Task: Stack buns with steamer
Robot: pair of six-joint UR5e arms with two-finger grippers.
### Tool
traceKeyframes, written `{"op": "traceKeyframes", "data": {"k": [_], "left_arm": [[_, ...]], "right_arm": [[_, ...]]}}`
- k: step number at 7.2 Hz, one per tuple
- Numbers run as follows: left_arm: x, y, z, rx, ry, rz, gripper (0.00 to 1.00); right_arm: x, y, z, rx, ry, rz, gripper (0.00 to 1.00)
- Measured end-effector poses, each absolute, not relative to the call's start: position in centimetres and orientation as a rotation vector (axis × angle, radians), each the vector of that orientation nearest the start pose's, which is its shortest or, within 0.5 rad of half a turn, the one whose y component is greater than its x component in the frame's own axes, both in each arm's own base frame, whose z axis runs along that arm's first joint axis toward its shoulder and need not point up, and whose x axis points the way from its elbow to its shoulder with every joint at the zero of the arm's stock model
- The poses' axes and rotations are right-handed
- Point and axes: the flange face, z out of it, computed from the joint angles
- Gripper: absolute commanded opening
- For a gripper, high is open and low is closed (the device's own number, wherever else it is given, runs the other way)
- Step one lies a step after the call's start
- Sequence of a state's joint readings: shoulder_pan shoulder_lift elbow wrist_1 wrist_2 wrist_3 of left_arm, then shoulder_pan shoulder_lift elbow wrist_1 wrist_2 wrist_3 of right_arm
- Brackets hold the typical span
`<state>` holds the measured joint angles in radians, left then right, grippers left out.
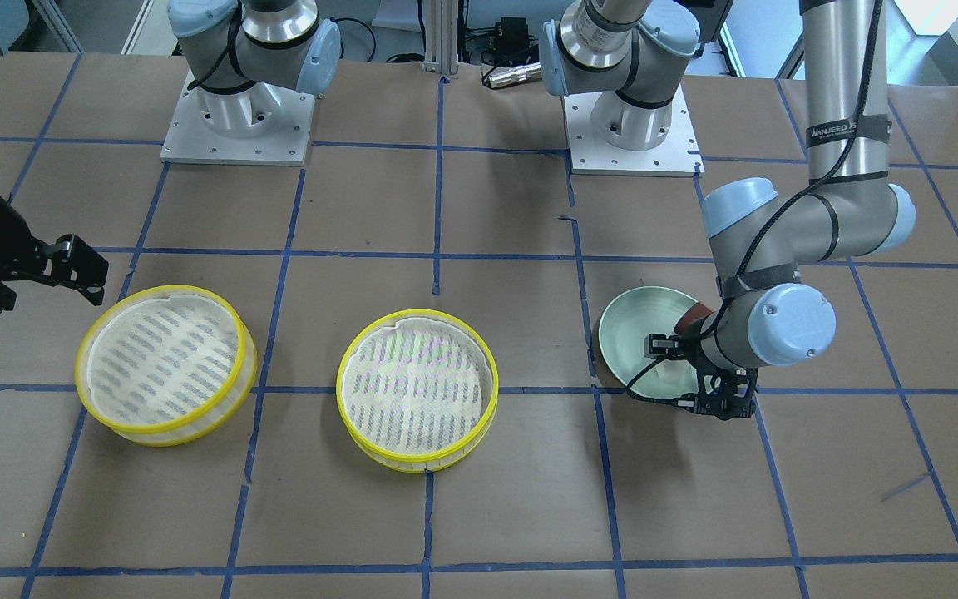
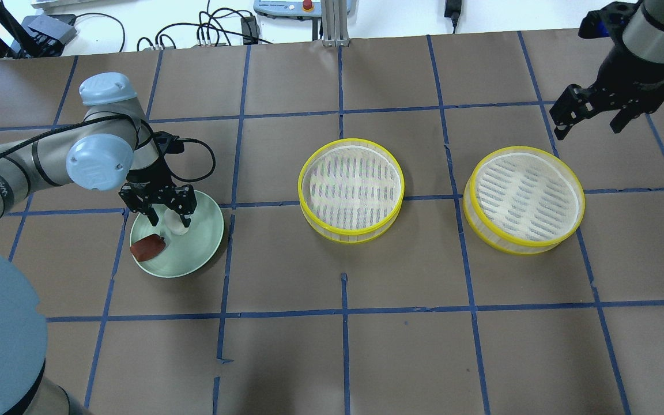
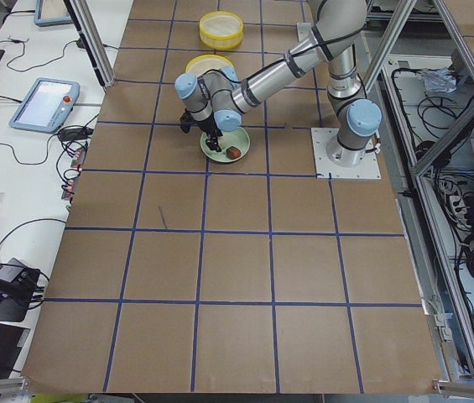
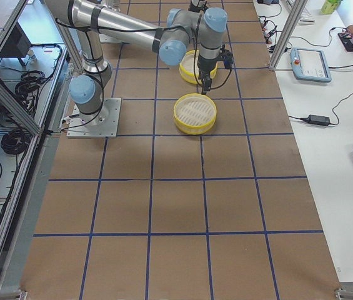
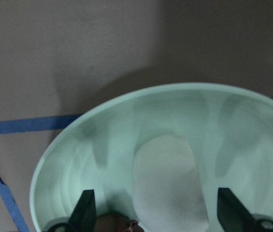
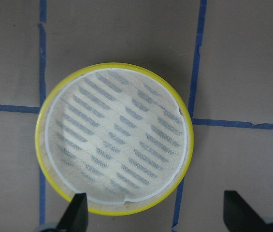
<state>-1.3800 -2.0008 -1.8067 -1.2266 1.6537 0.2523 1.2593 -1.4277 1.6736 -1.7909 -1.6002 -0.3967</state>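
The white bun should be stacked in a steamer (image 1: 416,384), so the robot's left gripper should grab it by its rounded sides next.
The white bun (image 5: 167,188) and the reddish-brown bun (image 2: 147,246) lie on a pale green plate (image 2: 205,253) at the table's left. My left gripper (image 2: 168,219) is open and low over the plate, with its fingers (image 5: 85,210) standing apart on either side of the white bun. Two empty steamer trays sit on the table, one in the middle (image 2: 351,187) and one at the right (image 2: 524,199). My right gripper (image 2: 590,124) is open and empty, hovering above and behind the right tray (image 6: 114,164).
Blue tape lines divide the brown table into squares. The two arm bases (image 1: 238,116) (image 1: 633,125) stand at the robot's side. Cables and a control box (image 2: 286,7) lie beyond the far edge.
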Motion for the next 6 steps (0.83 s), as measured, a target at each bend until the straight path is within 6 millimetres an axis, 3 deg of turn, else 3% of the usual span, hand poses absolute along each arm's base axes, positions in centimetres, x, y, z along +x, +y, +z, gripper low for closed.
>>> {"op": "traceKeyframes", "data": {"k": [2, 4, 5, 6], "left_arm": [[-2.5, -57.1, 19.9, 0.066, 3.147, 0.459, 0.01], [-4.5, -58.4, 23.6, -0.105, 3.225, 0.426, 0.02], [-7.3, -58.9, 25.7, -0.179, 3.270, 0.409, 0.02], [-11.7, -58.9, 27.2, -0.237, 3.299, 0.383, 0.02]], "right_arm": [[-8.0, -55.6, 32.6, -0.101, 3.158, 0.071, 0.99], [-9.9, -55.5, 27.4, -0.060, 3.159, 0.065, 0.99], [-10.0, -55.4, 25.6, -0.053, 3.158, 0.067, 0.99], [-10.0, -55.0, 24.2, -0.051, 3.156, 0.074, 0.99]]}}
